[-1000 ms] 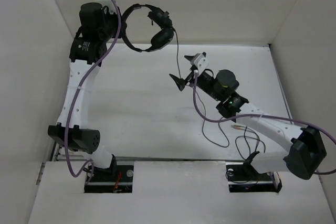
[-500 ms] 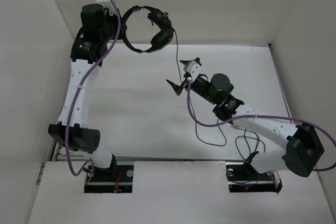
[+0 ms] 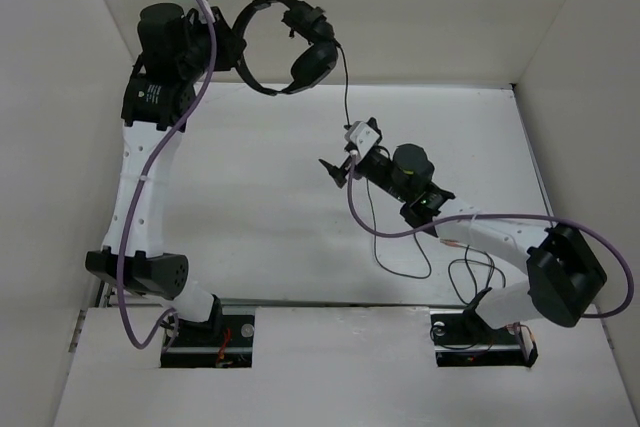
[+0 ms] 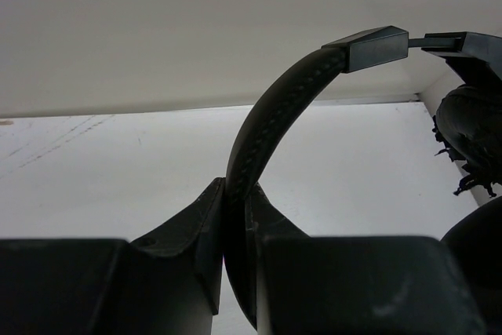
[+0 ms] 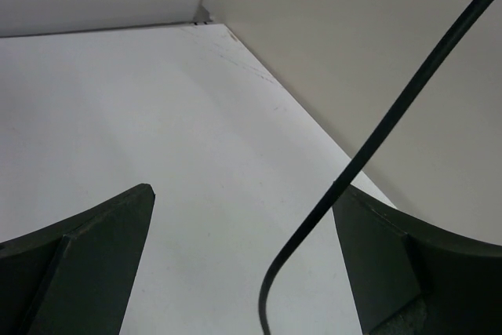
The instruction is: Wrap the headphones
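Note:
I need to use my right gripper to grab the black headphones' [image 3: 292, 45] thin dark cable, so the cable can be wrapped around them while my left gripper holds the headband.
The black headphones [image 3: 292, 45] hang in the air at the back left, with my left gripper [image 3: 243, 55] shut on their thin headband [image 4: 274, 107]. In the left wrist view the band stands pinched between both fingers, and one earcup [image 4: 471, 131] shows at the right edge. The thin dark cable [image 3: 346, 87] drops from the lower earcup [image 3: 310, 63] to my right gripper [image 3: 348, 149], then trails onto the table. My right gripper [image 5: 245, 194] is open. The cable [image 5: 376, 135] passes loosely between its fingers, close to the right finger [image 5: 408, 249].
The slack cable lies in loops [image 3: 400, 257] on the white table beside my right arm, ending in a reddish plug [image 3: 455, 244]. Thick purple robot cables [image 3: 150, 167] run along both arms. White walls [image 3: 420, 7] close in the back and sides.
My left arm has lifted and turned the headphones slightly higher at the back. My right gripper has drawn nearer and to the left, still open, and the cable now runs straighter down to it.

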{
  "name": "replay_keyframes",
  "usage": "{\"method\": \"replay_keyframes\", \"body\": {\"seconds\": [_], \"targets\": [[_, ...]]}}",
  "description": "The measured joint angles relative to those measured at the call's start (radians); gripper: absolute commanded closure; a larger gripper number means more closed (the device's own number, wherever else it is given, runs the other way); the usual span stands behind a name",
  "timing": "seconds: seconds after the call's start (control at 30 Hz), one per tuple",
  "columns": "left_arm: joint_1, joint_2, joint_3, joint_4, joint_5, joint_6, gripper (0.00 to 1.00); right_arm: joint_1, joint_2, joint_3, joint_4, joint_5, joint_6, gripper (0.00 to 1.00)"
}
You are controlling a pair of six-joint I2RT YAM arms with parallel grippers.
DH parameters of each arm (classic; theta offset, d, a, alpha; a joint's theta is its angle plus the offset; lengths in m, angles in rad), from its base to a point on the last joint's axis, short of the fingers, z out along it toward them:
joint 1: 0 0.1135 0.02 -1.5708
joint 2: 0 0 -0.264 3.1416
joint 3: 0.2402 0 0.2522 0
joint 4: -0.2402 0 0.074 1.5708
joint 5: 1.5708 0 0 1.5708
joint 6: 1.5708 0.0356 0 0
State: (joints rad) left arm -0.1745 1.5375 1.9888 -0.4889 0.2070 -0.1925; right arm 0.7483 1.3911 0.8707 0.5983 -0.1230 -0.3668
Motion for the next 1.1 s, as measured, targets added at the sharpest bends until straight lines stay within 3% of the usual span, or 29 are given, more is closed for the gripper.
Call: {"method": "replay_keyframes", "body": {"seconds": [0.2,0.33,0.43,0.6,0.7,0.9,1.1], "targets": [[0.020,0.000,0.060,-0.003,0.055,-0.057,1.00,-0.040,0.014,-0.021,0.000,0.000,0.021,0.01],[0.070,0.000,0.113,-0.002,0.081,-0.108,1.00,-0.045,0.010,-0.046,0.000,-0.010,0.029,0.15],[0.107,0.001,0.150,-0.002,0.097,-0.146,1.00,-0.045,0.008,-0.064,-0.010,-0.043,0.031,0.37],[0.145,0.002,0.186,0.003,0.116,-0.189,1.00,-0.045,0.008,-0.070,-0.047,-0.116,0.029,0.85],[0.158,0.003,0.186,0.005,0.121,-0.201,1.00,-0.045,0.006,-0.069,-0.077,-0.140,0.032,0.95],[0.141,0.000,0.102,0.040,0.012,-0.175,1.00,-0.048,-0.027,0.033,-0.343,-0.169,-0.104,1.00],[0.034,0.023,-0.073,0.061,-0.221,-0.062,1.00,-0.031,-0.045,0.298,-0.670,-0.034,-0.534,1.00]]}}
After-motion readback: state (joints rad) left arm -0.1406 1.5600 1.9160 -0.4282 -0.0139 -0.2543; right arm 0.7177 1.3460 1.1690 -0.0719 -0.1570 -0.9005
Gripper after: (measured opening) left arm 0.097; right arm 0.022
